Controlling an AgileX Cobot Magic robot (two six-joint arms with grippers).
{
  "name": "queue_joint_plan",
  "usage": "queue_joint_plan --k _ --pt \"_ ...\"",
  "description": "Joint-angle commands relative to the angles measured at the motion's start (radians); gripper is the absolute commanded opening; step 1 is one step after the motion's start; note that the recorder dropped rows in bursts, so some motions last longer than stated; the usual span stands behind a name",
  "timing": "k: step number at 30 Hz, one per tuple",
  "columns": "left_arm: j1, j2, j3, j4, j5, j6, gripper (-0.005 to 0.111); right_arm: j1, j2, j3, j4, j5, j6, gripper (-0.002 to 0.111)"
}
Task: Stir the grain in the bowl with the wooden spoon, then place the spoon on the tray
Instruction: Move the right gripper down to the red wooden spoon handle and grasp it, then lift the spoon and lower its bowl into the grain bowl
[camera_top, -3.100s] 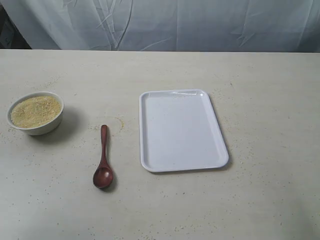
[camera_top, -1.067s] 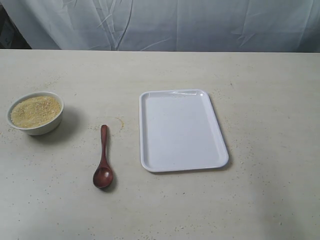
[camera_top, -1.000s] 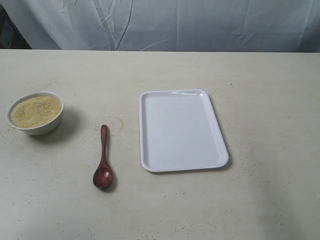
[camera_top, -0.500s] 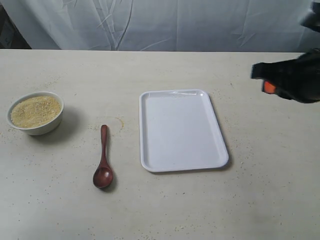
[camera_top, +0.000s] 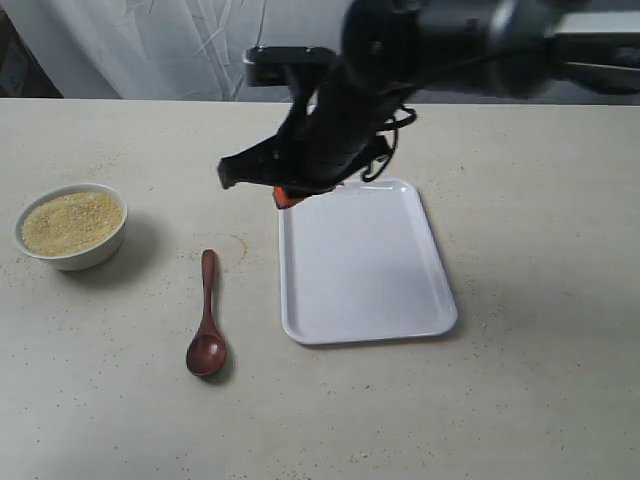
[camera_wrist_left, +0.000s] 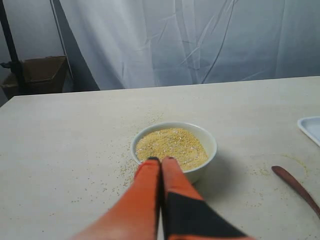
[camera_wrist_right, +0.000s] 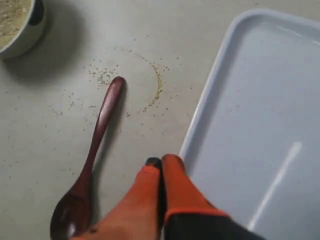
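The grain in the bowl (camera_top: 78, 260) needs to be stirred, so I will next grab the wooden spoon by its handle (camera_top: 208, 285) with my right gripper.
The white bowl (camera_top: 78, 260) of yellow-beige grain (camera_top: 70, 222) stands at the table's left. The dark wooden spoon (camera_top: 206, 320) lies flat between the bowl and the white tray (camera_top: 365, 265), handle pointing away. My right gripper (camera_top: 285, 196) hangs above the tray's far left corner, shut and empty. In the right wrist view its tips (camera_wrist_right: 161, 161) sit between the spoon (camera_wrist_right: 97, 132) and the tray's edge (camera_wrist_right: 210, 105). My left gripper (camera_wrist_left: 161, 160) is shut and empty, well short of the bowl (camera_wrist_left: 210, 145) and grain (camera_wrist_left: 171, 146); the exterior view does not show it.
Loose grains (camera_wrist_right: 157, 85) lie scattered on the table by the spoon's handle and round the bowl. A white curtain (camera_top: 150, 50) hangs behind the table. A cardboard box (camera_wrist_left: 42, 72) stands off the table's far corner.
My right arm has swept in from the right edge across the tray, reaching its far left corner. Bowl, spoon and tray have stayed put.
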Motion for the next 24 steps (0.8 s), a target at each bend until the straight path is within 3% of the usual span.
queue_joint_plan --k 1,4,6,14,17,19,20,24 --pt "-0.004 -0.005 0.002 0.003 -0.006 -0.004 0.0 0.085 0.252 -0.321 -0.16 0.206 0.247 0.006" --pt "-0.004 -0.005 0.002 0.003 -0.006 -0.004 0.0 0.156 0.352 -0.429 -0.247 0.217 0.352 0.032" --pt "-0.004 -0.005 0.002 0.003 -0.006 -0.004 0.0 0.178 0.382 -0.448 -0.269 0.214 0.412 0.041" --pt "-0.004 -0.005 0.002 0.003 -0.006 -0.004 0.0 0.213 0.461 -0.448 -0.282 0.159 0.477 0.041" --pt "-0.004 -0.005 0.002 0.003 -0.006 -0.004 0.0 0.213 0.478 -0.448 -0.282 0.159 0.484 0.033" --pt "-0.004 -0.005 0.002 0.003 -0.006 -0.004 0.0 0.213 0.477 -0.448 -0.282 0.159 0.484 0.006" --pt "-0.004 -0.005 0.002 0.003 -0.006 -0.004 0.0 0.213 0.475 -0.448 -0.282 0.159 0.488 -0.001" --pt "-0.004 -0.005 0.002 0.003 -0.006 -0.004 0.0 0.199 0.411 -0.482 -0.344 0.205 0.544 0.0"
